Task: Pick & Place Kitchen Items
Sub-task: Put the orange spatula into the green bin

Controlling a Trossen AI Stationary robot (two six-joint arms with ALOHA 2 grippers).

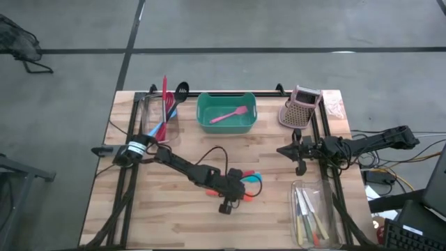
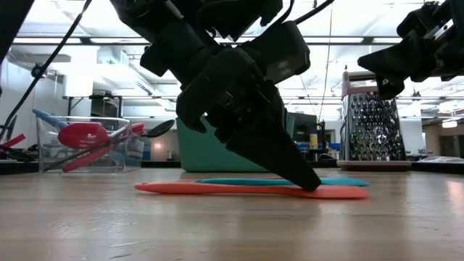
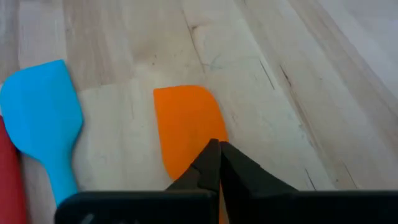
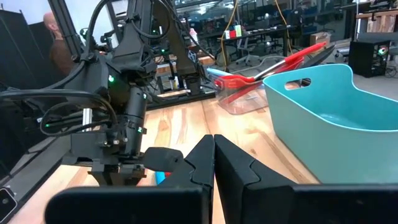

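My left gripper's fingers are shut above the orange spatula, so next they open, then go down and close on the sides of the orange blade.
An orange spatula (image 3: 183, 118) lies flat on the table's middle, beside a blue spatula (image 3: 43, 118) and a red handle (image 3: 6, 186). My left gripper (image 3: 219, 146) is shut, with its tips down on the orange one; the low view shows the fingertip (image 2: 310, 185) meeting the orange spatula (image 2: 239, 190). A pink spatula (image 1: 230, 115) lies in the teal tub (image 1: 203, 118). Red and black utensils (image 1: 166, 104) stand in a clear box at the far left. Pale-handled metal pieces (image 1: 306, 213) lie in a clear tray at the near right. My right gripper (image 4: 213, 140) hovers shut at the table's right. My left gripper rests its shut fingertips on the orange spatula's blade (image 3: 186, 155), close to where the handle begins, coming down at a slant from above. The spatula lies flat on the table. Whether any of it sits between the fingers, I cannot tell.
The pinkish box grater (image 1: 301, 106) stands at the far right, next to the teal tub. Its metal grating face (image 2: 370, 127) shows in the low view. Bare wood lies between the tub and the spatulas and along the near edge.
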